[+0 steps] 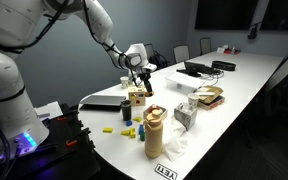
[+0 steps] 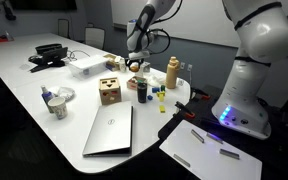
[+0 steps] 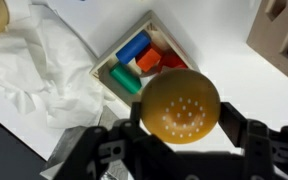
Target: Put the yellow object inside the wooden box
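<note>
I will keep the yellow ball in my gripper until it is inside the wooden box, so I should lower it about 9 cm and move it about 7 cm to the right before letting go. The ball hangs high across the rim of the box, near the blocks.
In the wrist view my gripper [image 3: 181, 124] is shut on the yellow object [image 3: 180, 98], a round yellow ball with small pale dots, and holds it above the table. The wooden box [image 3: 280, 34], pale wood with dark spots, is at the top right corner of that view, apart from the ball. In both exterior views the gripper [image 1: 140, 78] [image 2: 134, 64] hangs just above and beside the wooden box [image 1: 137, 98] [image 2: 109, 92].
Under the gripper lies a small tray of coloured blocks [image 3: 142, 58] beside crumpled white paper [image 3: 39, 65]. A tall tan bottle [image 1: 154, 132] [image 2: 172, 72], a closed laptop [image 2: 109, 130], loose small blocks [image 1: 107, 130] and a flat brown tray [image 1: 209, 97] are on the table.
</note>
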Robot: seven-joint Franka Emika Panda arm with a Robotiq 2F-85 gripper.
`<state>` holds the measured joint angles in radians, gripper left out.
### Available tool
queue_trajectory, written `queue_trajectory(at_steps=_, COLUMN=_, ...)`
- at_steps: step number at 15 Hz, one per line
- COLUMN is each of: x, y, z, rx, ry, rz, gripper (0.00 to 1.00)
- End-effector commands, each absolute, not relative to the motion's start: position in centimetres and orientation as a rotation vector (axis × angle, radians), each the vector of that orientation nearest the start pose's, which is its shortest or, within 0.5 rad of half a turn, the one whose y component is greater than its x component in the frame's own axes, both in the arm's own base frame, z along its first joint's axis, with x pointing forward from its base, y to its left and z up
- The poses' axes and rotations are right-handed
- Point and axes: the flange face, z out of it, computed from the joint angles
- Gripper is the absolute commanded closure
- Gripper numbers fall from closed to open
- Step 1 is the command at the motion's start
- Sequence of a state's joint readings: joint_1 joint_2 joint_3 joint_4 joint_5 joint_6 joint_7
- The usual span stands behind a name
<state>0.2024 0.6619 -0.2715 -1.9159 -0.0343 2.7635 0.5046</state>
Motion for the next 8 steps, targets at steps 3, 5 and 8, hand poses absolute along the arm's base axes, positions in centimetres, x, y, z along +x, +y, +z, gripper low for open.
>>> queue_trajectory(at_steps=3, x=65.4, y=-6.4, z=13.7, rx=-3.199, ry=0.849, rz=-0.48, gripper=0.47)
queue_trajectory(at_steps=5, x=65.4, y=-7.4, z=12.3, rx=-3.222, ry=0.868, rz=-0.482, gripper=0.47)
queue_trajectory(at_steps=8, x=65.5, y=-8.2, z=10.8, rx=-3.238, ry=0.915, rz=-0.473, gripper=0.47)
